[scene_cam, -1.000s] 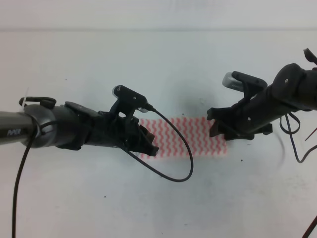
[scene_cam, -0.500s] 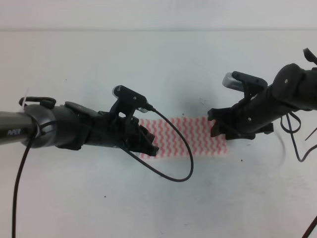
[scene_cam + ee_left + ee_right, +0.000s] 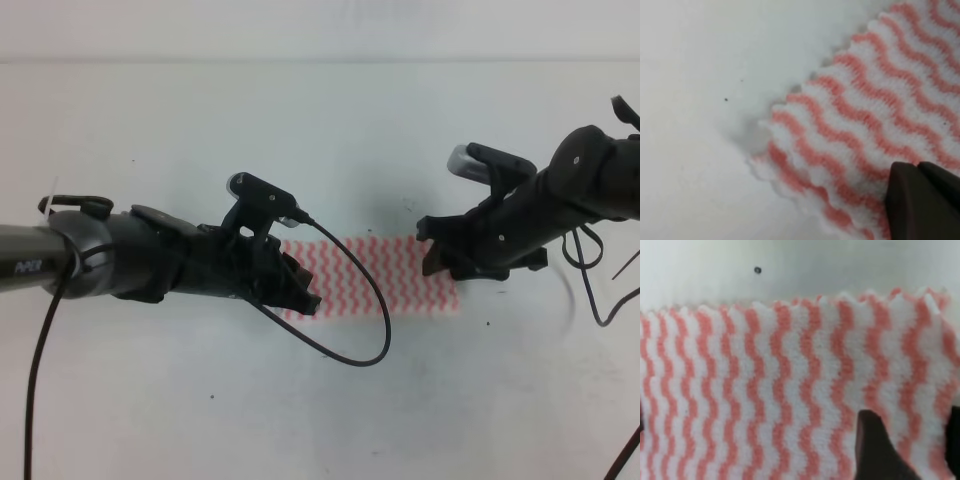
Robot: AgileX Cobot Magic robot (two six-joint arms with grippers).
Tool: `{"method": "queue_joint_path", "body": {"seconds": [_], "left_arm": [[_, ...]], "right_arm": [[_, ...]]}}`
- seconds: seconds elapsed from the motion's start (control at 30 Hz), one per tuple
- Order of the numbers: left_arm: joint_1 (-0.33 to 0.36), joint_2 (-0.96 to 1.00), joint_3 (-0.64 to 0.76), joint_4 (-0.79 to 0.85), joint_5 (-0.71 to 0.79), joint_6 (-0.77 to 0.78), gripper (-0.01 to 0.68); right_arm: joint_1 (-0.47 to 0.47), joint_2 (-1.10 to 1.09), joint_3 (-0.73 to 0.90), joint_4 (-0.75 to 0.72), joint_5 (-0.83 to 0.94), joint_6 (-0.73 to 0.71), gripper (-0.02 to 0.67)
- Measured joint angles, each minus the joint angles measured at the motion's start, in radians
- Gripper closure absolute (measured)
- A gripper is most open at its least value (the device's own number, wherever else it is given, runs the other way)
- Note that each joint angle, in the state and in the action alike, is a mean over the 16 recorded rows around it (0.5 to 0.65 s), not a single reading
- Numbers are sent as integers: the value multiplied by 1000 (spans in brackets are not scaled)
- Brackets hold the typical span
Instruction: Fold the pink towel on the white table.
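My right gripper grabs the pink towel point(image 3: 385, 275) by its short end edge point(image 3: 455, 280) next. Then my right gripper folds the towel over on itself.
The pink towel point(image 3: 385, 275) lies as a flat strip with wavy pink-and-white stripes in the middle of the white table point(image 3: 320, 130). My left gripper point(image 3: 305, 298) sits at the strip's left front corner. In the left wrist view its dark fingers point(image 3: 905, 200) meet, pinching the towel point(image 3: 850, 115), whose corner curls up slightly. My right gripper point(image 3: 433, 258) is at the strip's right end. In the right wrist view its fingers point(image 3: 875, 445) stand apart, open, with the towel point(image 3: 765, 390) lying flat between and beyond them.
A black cable point(image 3: 365, 300) from the left arm loops across the towel and onto the table in front of it. Small dark specks point(image 3: 487, 322) dot the white surface. More cables hang off the right arm at the right edge point(image 3: 595, 290).
The right arm has shifted slightly up and to the left over the towel's right end. The left arm and the towel have stayed still.
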Motion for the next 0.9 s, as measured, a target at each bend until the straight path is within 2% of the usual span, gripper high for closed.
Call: {"method": "queue_joint_path", "body": {"seconds": [0.5,0.9], "left_arm": [[0,0,0,0,0,-3,678],[0,0,0,0,0,-4,678]], "right_arm": [[-1,22,-5,-6,20,0,451],[-1,34,-20,-37,31,42,597]]}}
